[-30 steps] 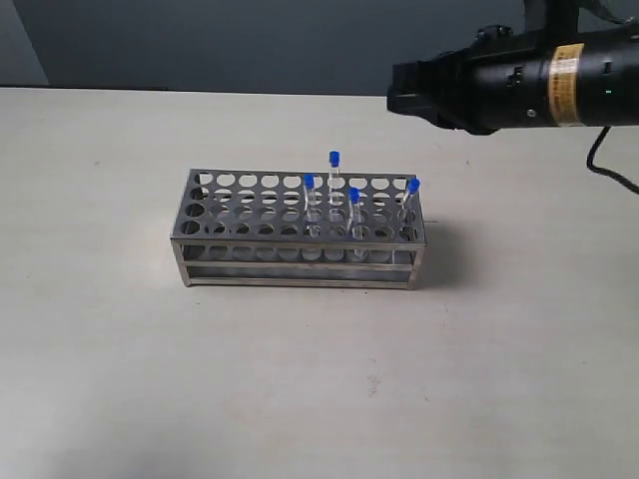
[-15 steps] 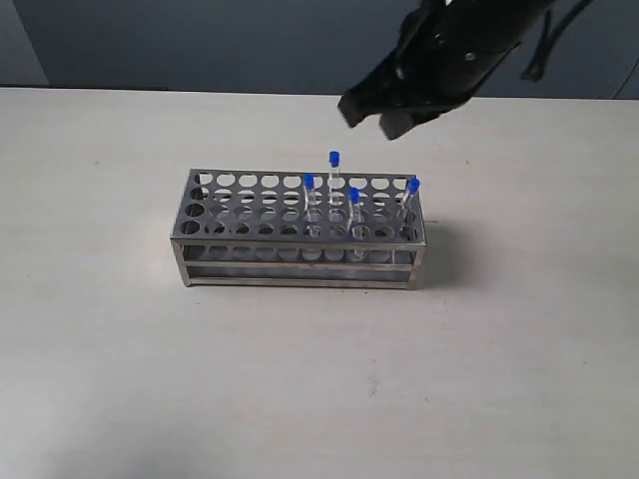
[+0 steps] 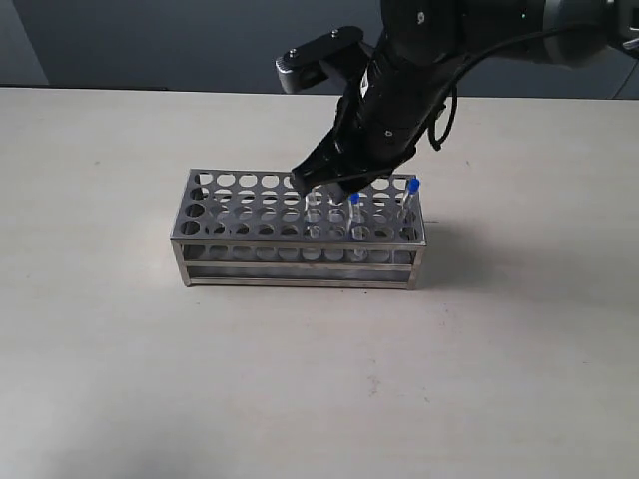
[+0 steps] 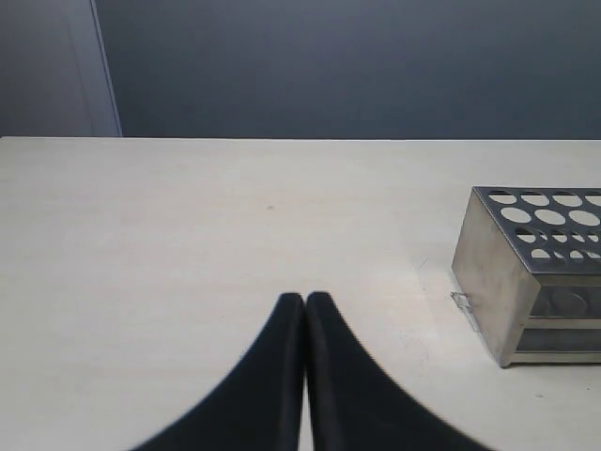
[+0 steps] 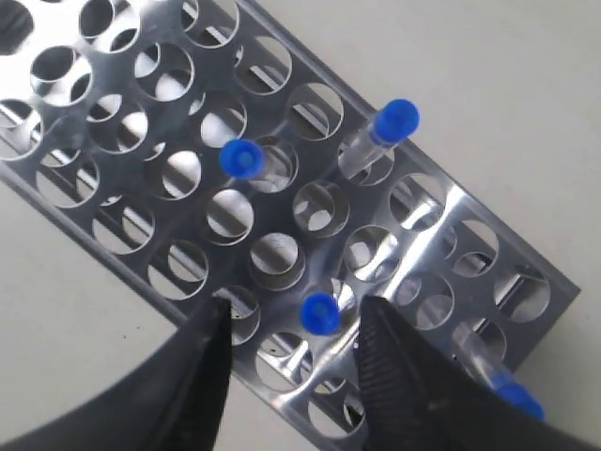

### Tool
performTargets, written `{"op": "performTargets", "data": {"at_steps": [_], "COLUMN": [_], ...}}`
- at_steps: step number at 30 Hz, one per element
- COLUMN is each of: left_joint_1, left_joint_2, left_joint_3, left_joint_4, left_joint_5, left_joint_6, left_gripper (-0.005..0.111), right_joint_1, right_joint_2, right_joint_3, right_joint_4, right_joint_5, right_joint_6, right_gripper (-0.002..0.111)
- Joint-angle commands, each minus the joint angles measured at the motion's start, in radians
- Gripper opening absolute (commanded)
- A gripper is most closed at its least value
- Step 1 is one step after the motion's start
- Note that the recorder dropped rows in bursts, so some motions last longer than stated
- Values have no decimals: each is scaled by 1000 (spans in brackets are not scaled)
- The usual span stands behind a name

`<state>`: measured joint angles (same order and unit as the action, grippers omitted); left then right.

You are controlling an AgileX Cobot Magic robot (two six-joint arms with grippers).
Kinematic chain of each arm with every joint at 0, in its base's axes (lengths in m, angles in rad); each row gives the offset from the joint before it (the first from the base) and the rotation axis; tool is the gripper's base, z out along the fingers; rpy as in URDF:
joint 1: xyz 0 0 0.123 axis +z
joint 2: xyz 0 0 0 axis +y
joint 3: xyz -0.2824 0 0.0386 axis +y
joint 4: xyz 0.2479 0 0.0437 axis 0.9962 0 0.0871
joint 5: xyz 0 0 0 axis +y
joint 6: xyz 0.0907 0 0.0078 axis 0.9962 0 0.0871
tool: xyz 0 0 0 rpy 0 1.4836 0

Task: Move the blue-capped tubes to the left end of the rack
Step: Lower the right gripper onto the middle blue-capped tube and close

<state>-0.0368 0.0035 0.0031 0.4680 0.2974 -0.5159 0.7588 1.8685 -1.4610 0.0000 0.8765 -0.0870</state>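
My right gripper isn't ready to close yet and needs to move down about 3 cm toward the tube's blue cap (image 5: 320, 314) above the steel rack (image 5: 277, 258) first. The cap is beyond the gripper's fingers, so they would miss it if I closed now.
The steel rack (image 3: 300, 235) stands mid-table, and its left end (image 4: 526, 272) shows in the left wrist view. My right gripper (image 3: 329, 185) hangs over the rack's right half, open. Its fingers (image 5: 202, 366) are still above one blue-capped tube (image 5: 320, 313) that stands in its hole, without touching it. Three other blue-capped tubes (image 5: 242, 158), (image 5: 396, 119), (image 5: 516, 395) stand in nearby holes. In the exterior view only two caps (image 3: 354, 200), (image 3: 412, 186) show; the arm hides the rest. My left gripper (image 4: 305, 299) is shut and empty, low over the table to the left of the rack.
The rack's left half (image 3: 230, 200) has only empty holes. Bare beige tabletop (image 3: 300, 379) surrounds the rack. A dark wall runs along the table's far edge (image 3: 150, 88).
The right arm swung in from the upper right and came down over the rack's right half, its open fingers now above one tube's cap. The tubes and the rack have not moved.
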Motion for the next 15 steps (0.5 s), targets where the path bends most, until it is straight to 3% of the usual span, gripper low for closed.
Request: {"op": "performTargets", "data": {"at_steps": [1, 11, 14, 15], "left_joint_1": [-5, -5, -5, -5], "left_joint_2": [-4, -4, -4, -4], "left_joint_3": [-3, -3, -3, -3], "left_joint_4": [0, 0, 0, 0], "left_joint_5": [-8, -6, -6, -6], "left_joint_6": [-1, -1, -1, -1], "left_gripper": [1, 1, 1, 1], "right_joint_1": [0, 0, 0, 0], "right_joint_2": [20, 75, 76, 76], "right_joint_3": [-3, -3, -3, -3], "right_joint_4": [-21, -98, -142, -158], "right_joint_5": [-39, -36, -27, -24], "right_joint_6": [10, 76, 105, 105], "right_gripper": [42, 42, 31, 22]}}
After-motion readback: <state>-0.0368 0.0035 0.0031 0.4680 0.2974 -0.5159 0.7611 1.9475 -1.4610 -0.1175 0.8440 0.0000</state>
